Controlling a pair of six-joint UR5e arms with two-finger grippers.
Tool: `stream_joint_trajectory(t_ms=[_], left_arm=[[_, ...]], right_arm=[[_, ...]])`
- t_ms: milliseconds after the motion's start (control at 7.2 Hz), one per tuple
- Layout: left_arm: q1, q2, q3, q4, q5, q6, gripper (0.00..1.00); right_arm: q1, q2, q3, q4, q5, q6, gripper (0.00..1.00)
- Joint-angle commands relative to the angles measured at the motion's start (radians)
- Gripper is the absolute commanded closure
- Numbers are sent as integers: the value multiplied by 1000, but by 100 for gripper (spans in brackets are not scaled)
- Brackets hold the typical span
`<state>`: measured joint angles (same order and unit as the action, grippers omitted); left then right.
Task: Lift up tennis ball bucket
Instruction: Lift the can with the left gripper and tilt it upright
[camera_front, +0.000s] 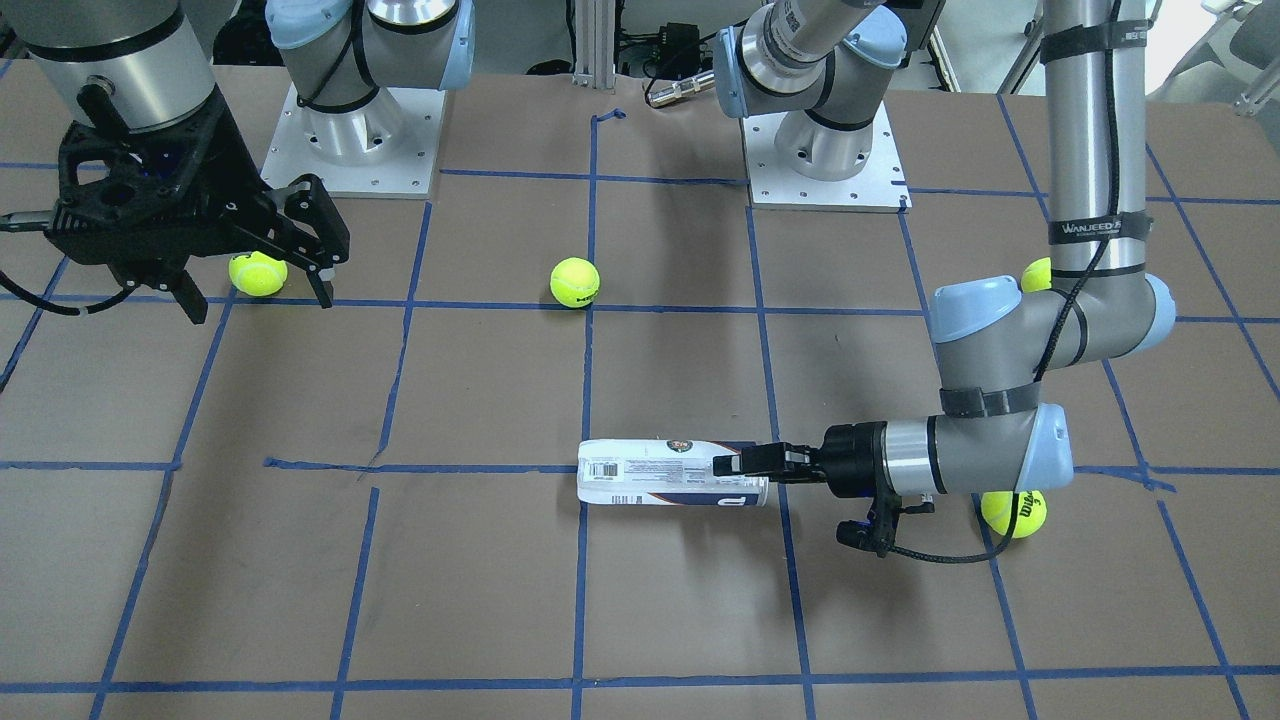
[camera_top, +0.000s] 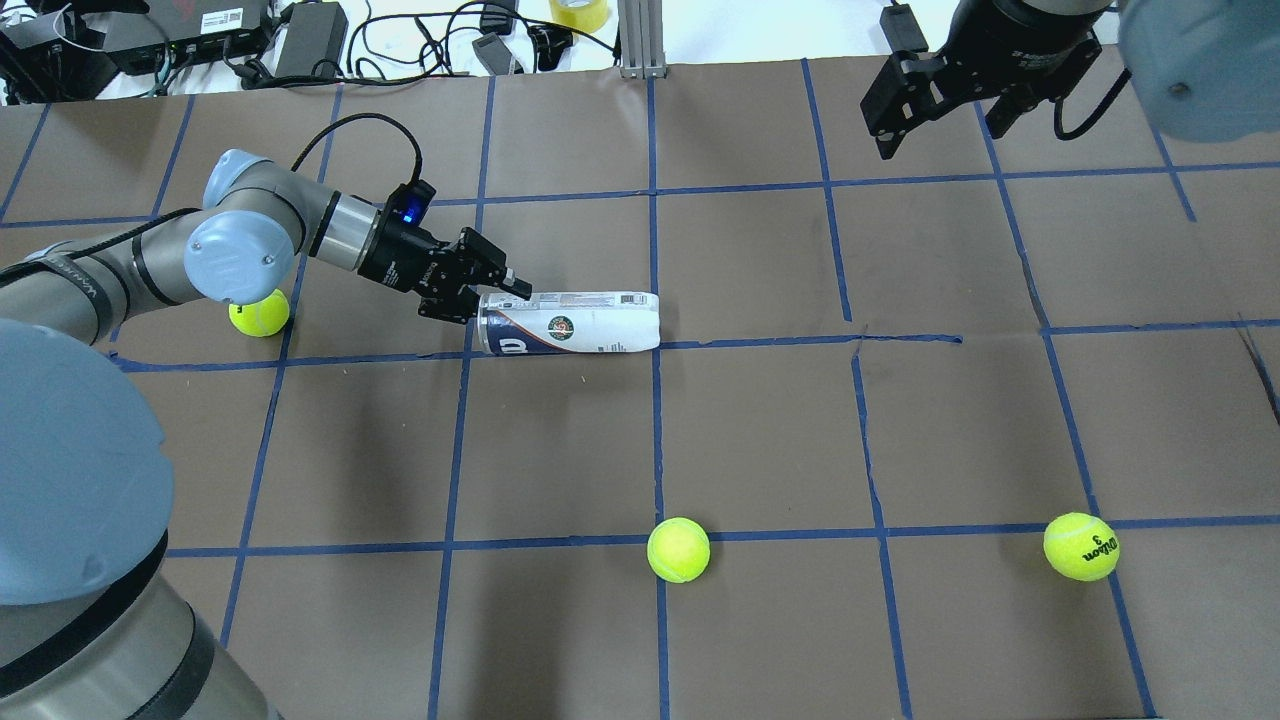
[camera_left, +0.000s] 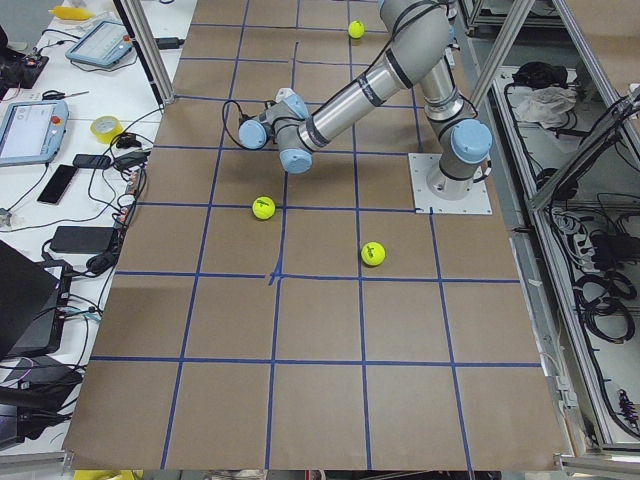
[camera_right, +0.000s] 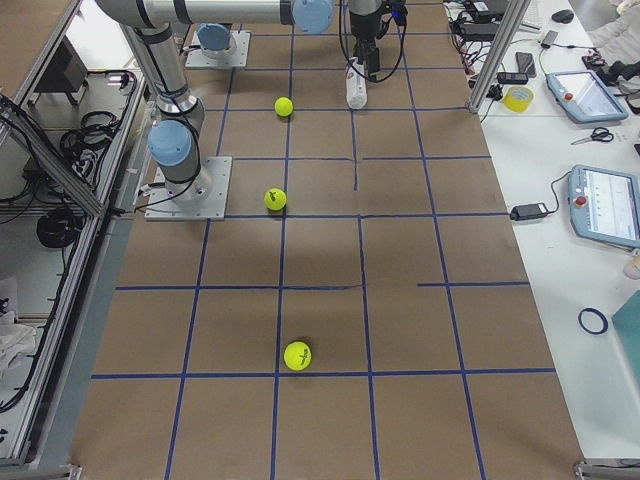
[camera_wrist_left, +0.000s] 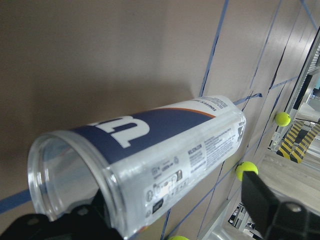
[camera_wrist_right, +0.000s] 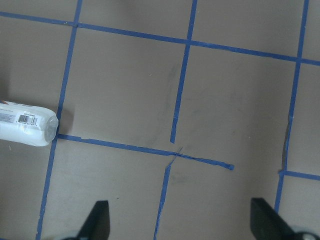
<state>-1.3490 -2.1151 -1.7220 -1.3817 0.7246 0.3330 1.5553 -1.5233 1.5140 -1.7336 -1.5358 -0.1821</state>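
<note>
The left gripper grabs the bucket by its open rim (camera_front: 765, 491) next, which leaves the tennis ball bucket's closed white end (camera_front: 585, 472) free to stand on.
The tennis ball bucket (camera_top: 570, 322) is a clear tube with a white and navy label. It lies on its side on the brown table, and also shows in the front view (camera_front: 660, 485) and the left wrist view (camera_wrist_left: 165, 145). My left gripper (camera_top: 490, 305) is low at the tube's open end, open, with its fingers on either side of the rim. The left wrist view shows a gap between the tube and one finger (camera_wrist_left: 272, 210). My right gripper (camera_top: 940, 135) is open and empty, high above the table and far from the tube. Its wrist view shows the tube's closed end (camera_wrist_right: 27, 130).
Several yellow-green tennis balls lie loose on the table. One (camera_top: 259, 312) is beside my left forearm, one (camera_top: 678, 549) is at mid-table and one (camera_top: 1081, 546) is at the right. Blue tape lines grid the table. Cables and boxes line its far edge.
</note>
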Motion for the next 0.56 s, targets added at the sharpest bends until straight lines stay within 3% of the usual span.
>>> stream_joint_trajectory(t_ms=[0, 417], left_arm=[[-1, 26, 2, 3, -4, -60, 100], [-47, 137, 27, 3, -11, -259, 100]], right_arm=[[-1, 0, 2, 0, -1, 0, 0], [-1, 2, 9, -9, -3, -5, 0]])
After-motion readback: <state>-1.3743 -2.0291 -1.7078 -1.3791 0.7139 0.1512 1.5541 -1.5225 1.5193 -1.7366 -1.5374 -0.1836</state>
